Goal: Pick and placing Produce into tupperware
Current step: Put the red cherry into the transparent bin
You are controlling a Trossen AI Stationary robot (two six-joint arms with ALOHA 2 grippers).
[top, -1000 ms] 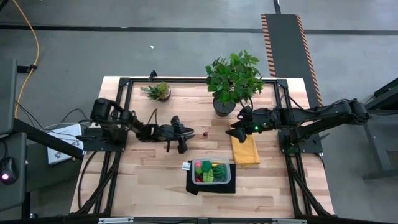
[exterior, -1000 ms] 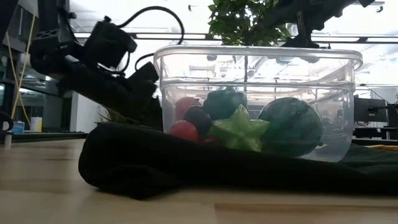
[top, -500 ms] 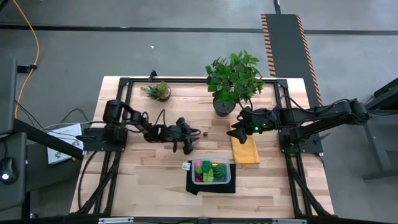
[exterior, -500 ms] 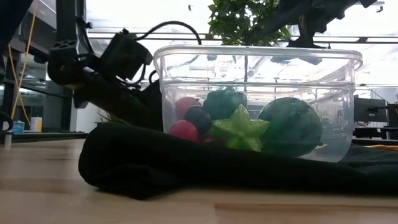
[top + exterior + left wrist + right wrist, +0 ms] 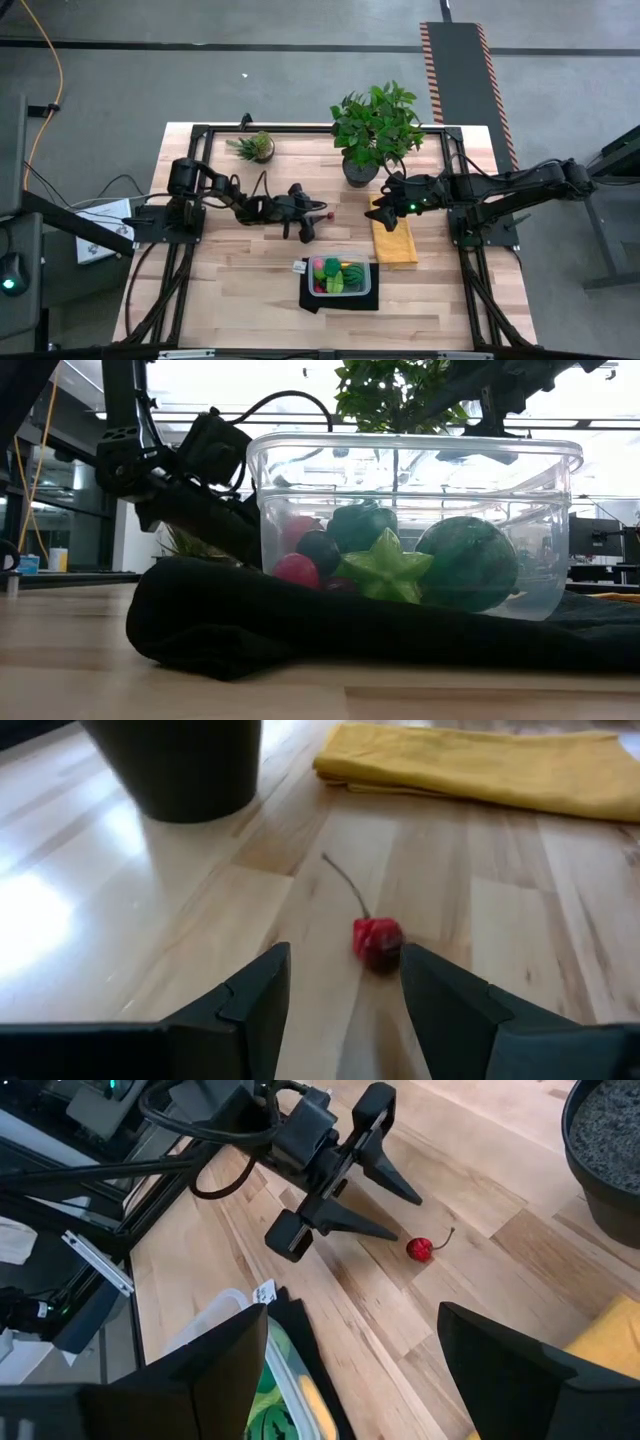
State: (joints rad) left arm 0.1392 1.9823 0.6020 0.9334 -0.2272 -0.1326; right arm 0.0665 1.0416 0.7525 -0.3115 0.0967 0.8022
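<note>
The cherry will go in the tupperware (image 5: 340, 277), so next my left gripper will grab the cherry by its round red body (image 5: 331, 216).
A small red cherry with a thin stem (image 5: 378, 942) lies on the wooden table (image 5: 230, 280), also visible as the cherry (image 5: 331, 213) in the high view. My left gripper (image 5: 345, 985) is open, low over the table. Its fingertips (image 5: 396, 1232) stand just short of the cherry and do not touch it. The clear tupperware (image 5: 340, 277) sits on a black mat (image 5: 340, 299). It holds a green star fruit (image 5: 387, 567), a dark green round piece (image 5: 467, 563) and red pieces. My right gripper (image 5: 350, 1350) hangs open above the yellow cloth (image 5: 394, 240).
A large potted plant (image 5: 375, 130) stands behind the cherry, its dark pot (image 5: 180, 765) close ahead of my left gripper. A small potted plant (image 5: 255, 147) is at the far left. The yellow cloth (image 5: 480, 765) lies beyond the cherry. Bare wood lies left of the mat.
My left gripper has moved toward the table's right edge, low over the wood, closing in on the cherry. The cherry, the tupperware and my right gripper have stayed where they were.
</note>
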